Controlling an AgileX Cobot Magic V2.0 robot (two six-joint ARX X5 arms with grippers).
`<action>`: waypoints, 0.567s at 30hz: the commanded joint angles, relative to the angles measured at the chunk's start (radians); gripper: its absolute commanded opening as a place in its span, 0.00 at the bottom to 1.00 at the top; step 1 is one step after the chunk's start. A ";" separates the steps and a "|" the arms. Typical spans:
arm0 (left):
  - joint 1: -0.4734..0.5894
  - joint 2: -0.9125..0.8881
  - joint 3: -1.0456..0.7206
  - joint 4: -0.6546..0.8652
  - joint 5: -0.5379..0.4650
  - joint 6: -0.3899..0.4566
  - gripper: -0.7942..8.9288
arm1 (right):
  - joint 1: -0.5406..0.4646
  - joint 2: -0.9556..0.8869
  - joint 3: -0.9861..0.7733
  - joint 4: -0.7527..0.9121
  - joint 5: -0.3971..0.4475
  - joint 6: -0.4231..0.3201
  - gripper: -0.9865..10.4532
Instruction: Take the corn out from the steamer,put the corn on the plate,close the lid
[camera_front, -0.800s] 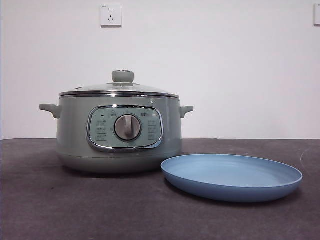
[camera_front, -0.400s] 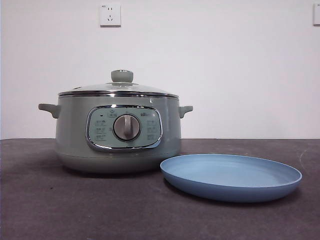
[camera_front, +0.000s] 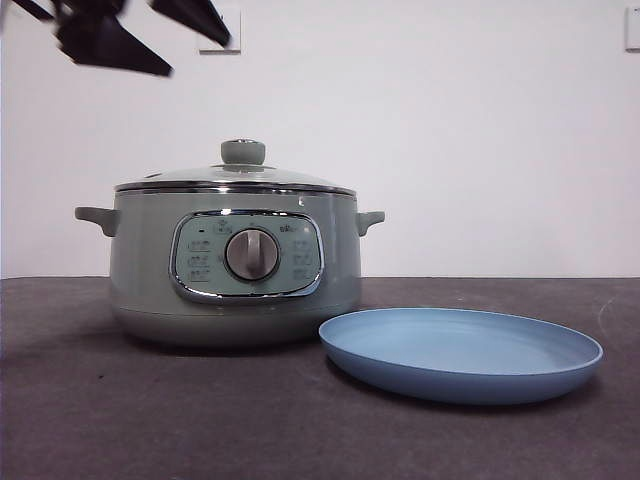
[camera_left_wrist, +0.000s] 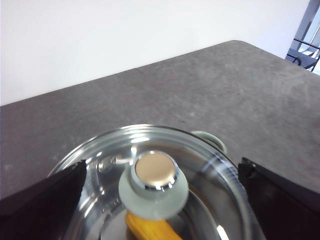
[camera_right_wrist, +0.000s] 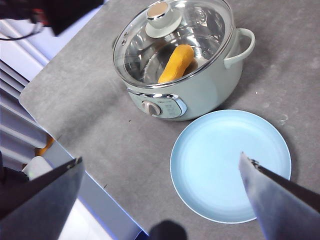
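Observation:
The glass lid covers the whole steamer (camera_front: 140, 280) and is too wide for the fingers, so my left gripper should next grab the lid by its narrow knob (camera_front: 243, 152).
The sage-green steamer (camera_front: 140, 280) stands left of centre on the table with the glass lid (camera_front: 240, 178) shut on it. The corn (camera_right_wrist: 176, 64) lies inside, seen through the glass, and also shows in the left wrist view (camera_left_wrist: 150, 231). The light-blue plate (camera_front: 460, 375) lies empty to the steamer's right. My left gripper (camera_front: 200, 58) is open, high above the steamer's left side, its jaws either side of the lid knob (camera_left_wrist: 154, 185) in its wrist view. My right gripper (camera_right_wrist: 160, 200) is open, high above the plate (camera_right_wrist: 220, 165).
A dark grey table (camera_front: 200, 420) carries everything, and its near edge (camera_right_wrist: 75, 155) shows in the right wrist view. A white wall with a socket (camera_front: 222, 35) stands behind. The left arm (camera_right_wrist: 50, 12) shows dark above the steamer (camera_right_wrist: 200, 92).
The left gripper has come into the front view at the top left, above the steamer. The steamer, lid and plate have stayed put.

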 joint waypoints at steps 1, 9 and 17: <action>-0.024 0.064 0.003 0.070 -0.044 0.007 0.70 | 0.002 -0.001 0.003 0.002 0.003 -0.001 0.59; -0.061 0.188 0.003 0.162 -0.115 0.040 0.70 | 0.002 -0.001 0.003 -0.009 0.003 -0.001 0.59; -0.079 0.251 0.003 0.211 -0.126 0.042 0.69 | 0.002 -0.001 0.003 -0.009 0.003 -0.001 0.59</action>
